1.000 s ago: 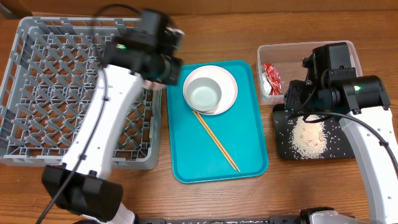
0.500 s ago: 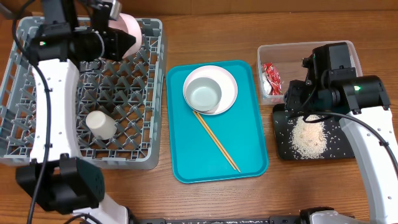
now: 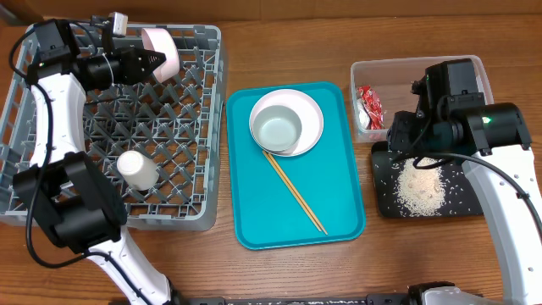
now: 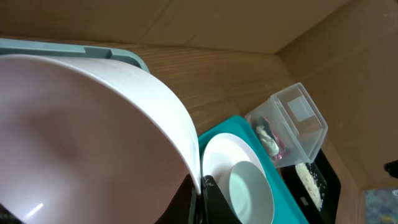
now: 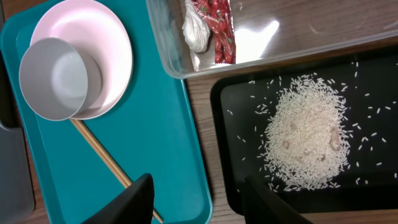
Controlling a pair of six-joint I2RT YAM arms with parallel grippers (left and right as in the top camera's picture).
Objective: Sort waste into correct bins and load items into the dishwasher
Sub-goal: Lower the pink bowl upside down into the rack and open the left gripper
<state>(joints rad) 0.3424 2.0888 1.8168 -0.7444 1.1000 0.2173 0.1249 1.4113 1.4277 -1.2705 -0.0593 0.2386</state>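
I need to lower the bowl further in before my left gripper lets go of it, because the pink bowl's edge [image 3: 154, 34] reaches over the dish rack's far rim [image 3: 186, 30].
My left gripper [image 3: 149, 62] is shut on the rim of the pale pink bowl [image 3: 161, 49] and holds it tilted on edge over the far side of the grey dish rack [image 3: 174, 195]. The bowl fills the left half of the left wrist view [image 4: 81, 137]. A small white cup [image 3: 137, 168] lies in the rack. The white plate [image 3: 312, 114] with the grey-white bowl [image 3: 277, 128] on it and the chopsticks [image 3: 295, 191] lie on the teal tray [image 3: 334, 195]. The red wrapper [image 3: 370, 105] lies in the clear tub [image 3: 415, 69]. Rice [image 3: 421, 186] lies in the black tray [image 3: 385, 203]. My right gripper [image 5: 200, 198] is open and empty over the gap between the teal tray and the black tray.
The teal tray stands between the rack and the two bins. The clear tub sits right behind the black tray at the right. My right arm [image 3: 483, 127] covers part of both bins. Loose rice grains [image 5: 249, 115] are scattered round the pile.
My left arm has swung from the rack's right edge to its back with the pink bowl. The cup in the rack is now uncovered. The right arm has not moved.
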